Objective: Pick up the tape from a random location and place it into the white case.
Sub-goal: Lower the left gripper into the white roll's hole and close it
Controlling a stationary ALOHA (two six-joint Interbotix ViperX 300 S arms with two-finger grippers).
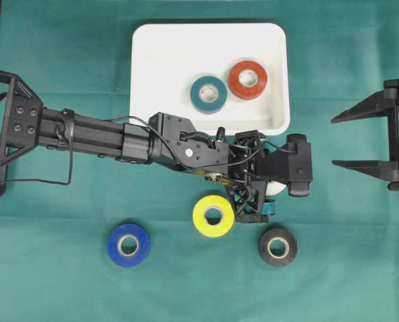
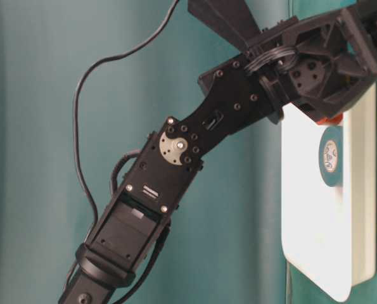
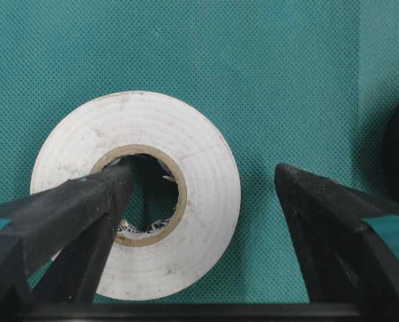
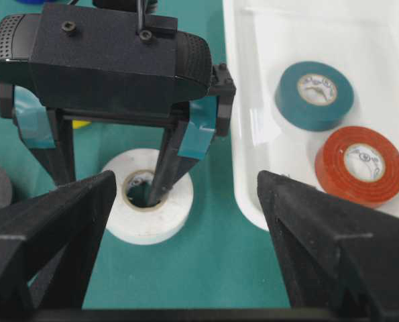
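The left gripper will next pick up the white tape roll by its ring wall (image 3: 211, 189) through the core hole (image 3: 150, 193), because the roll is wider across than the gripper's open fingers.
A white tape roll (image 3: 186, 221) lies flat on the green cloth, just in front of the white case (image 1: 152, 60). My left gripper (image 3: 202, 173) hangs over it, open: one finger (image 3: 85, 208) reaches into the roll's core hole and the other stands on the cloth outside the roll, with a gap to the rim. The right wrist view shows the same white roll (image 4: 129, 225) with that finger in its hole. The left arm hides most of the roll (image 1: 276, 188) from overhead. My right gripper (image 1: 340, 141) waits open and empty at the right.
A teal roll (image 1: 208, 94) and a red roll (image 1: 247, 79) lie inside the case. A yellow roll (image 1: 213, 215), a blue roll (image 1: 128, 244) and a black roll (image 1: 277, 246) lie on the cloth in front. The case's near wall (image 4: 243, 154) is close to the white roll.
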